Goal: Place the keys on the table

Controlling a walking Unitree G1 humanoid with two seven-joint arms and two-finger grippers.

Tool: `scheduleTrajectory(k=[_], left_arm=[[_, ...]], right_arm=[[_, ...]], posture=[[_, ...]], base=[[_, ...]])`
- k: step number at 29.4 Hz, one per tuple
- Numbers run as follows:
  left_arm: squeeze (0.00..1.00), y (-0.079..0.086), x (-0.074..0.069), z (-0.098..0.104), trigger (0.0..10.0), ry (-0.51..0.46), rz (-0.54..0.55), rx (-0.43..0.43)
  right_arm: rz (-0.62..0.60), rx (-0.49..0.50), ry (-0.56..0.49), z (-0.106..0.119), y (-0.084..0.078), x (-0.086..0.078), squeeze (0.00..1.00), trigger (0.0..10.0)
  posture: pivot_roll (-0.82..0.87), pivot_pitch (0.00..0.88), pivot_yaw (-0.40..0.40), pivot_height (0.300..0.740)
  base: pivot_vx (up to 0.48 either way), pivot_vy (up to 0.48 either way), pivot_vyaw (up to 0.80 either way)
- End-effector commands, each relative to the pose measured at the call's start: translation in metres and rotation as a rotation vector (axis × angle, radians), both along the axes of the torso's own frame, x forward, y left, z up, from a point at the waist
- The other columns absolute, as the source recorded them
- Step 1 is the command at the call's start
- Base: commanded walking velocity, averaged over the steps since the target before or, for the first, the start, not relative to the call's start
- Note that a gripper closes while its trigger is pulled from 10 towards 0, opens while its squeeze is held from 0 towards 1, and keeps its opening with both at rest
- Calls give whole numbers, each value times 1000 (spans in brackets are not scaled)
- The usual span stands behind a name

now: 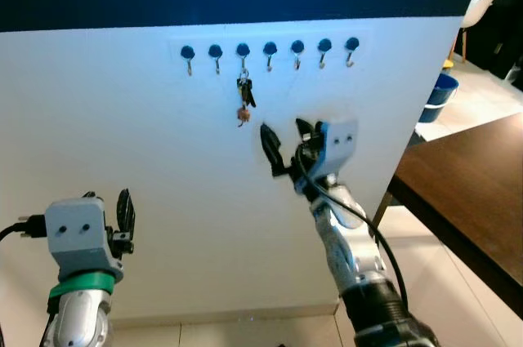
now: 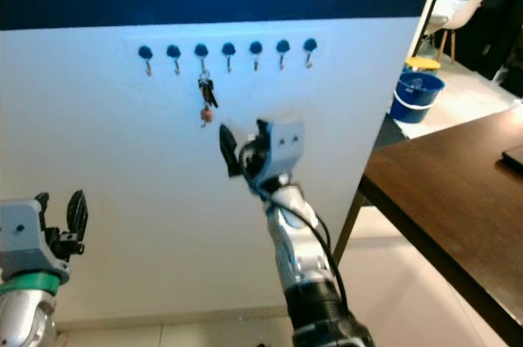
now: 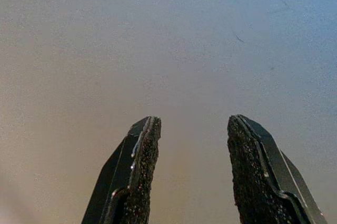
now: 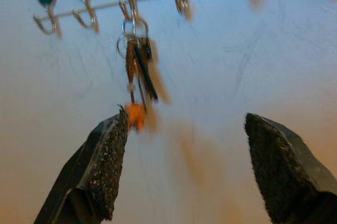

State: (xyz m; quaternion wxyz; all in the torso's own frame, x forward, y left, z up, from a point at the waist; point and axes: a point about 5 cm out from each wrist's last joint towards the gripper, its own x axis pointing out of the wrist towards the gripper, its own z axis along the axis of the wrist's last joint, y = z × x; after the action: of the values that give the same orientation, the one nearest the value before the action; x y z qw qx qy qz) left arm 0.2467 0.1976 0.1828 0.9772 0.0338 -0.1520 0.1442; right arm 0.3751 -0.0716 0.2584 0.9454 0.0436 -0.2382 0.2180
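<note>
My right gripper takes hold of the keys by their small orange tag (image 1: 243, 114) (image 4: 135, 116) next, to bring them to the table.
A bunch of keys (image 1: 244, 100) with a small orange tag hangs from the third hook of a row of blue-capped hooks (image 1: 270, 51) on a white wall. My right gripper (image 1: 286, 149) is raised in front of the wall, open, just below and right of the keys. In the right wrist view the keys (image 4: 138, 71) hang above the gap, near one fingertip (image 4: 108, 161). My left gripper (image 1: 124, 212) is held low at the left, open and empty, facing bare wall. A dark wooden table (image 1: 474, 192) stands to the right.
The white wall (image 1: 122, 135) has a dark blue band above it. Past its right edge are a blue bucket (image 1: 435, 95) and a white chair (image 1: 482, 4) on a tiled floor (image 1: 458, 298).
</note>
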Motion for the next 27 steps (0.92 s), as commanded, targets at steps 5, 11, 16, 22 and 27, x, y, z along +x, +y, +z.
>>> scheduleTrajectory(k=[5, 11, 16, 22, 27], left_arm=[[0, -4, -6, 3, 10000, -27, -39, -4], [0, -7, -17, 5, 10000, -54, -74, -20], [0, -4, -22, 4, 10000, -48, -52, -19], [0, -4, -25, 4, 10000, -47, -45, -22], [0, -4, -27, 4, 10000, -50, -44, -27]], right_arm=[[16, -27, -24, 15, 17, 9, 1000, 10000], [34, -43, -54, 32, 29, 16, 1000, 10000], [49, -62, -51, 36, 37, 18, 1000, 10000], [70, -82, -50, 36, 44, 19, 1000, 10000], [82, -105, -61, 35, 48, 18, 0, 10000]], posture=[[-113, 112, 89, 740], [-91, 132, 70, 740], [-85, 135, 59, 740], [-85, 135, 56, 740], [-88, 133, 54, 740]], base=[[0, 0, 0], [0, 0, 0], [0, 0, 0], [0, 0, 0], [0, 0, 0]])
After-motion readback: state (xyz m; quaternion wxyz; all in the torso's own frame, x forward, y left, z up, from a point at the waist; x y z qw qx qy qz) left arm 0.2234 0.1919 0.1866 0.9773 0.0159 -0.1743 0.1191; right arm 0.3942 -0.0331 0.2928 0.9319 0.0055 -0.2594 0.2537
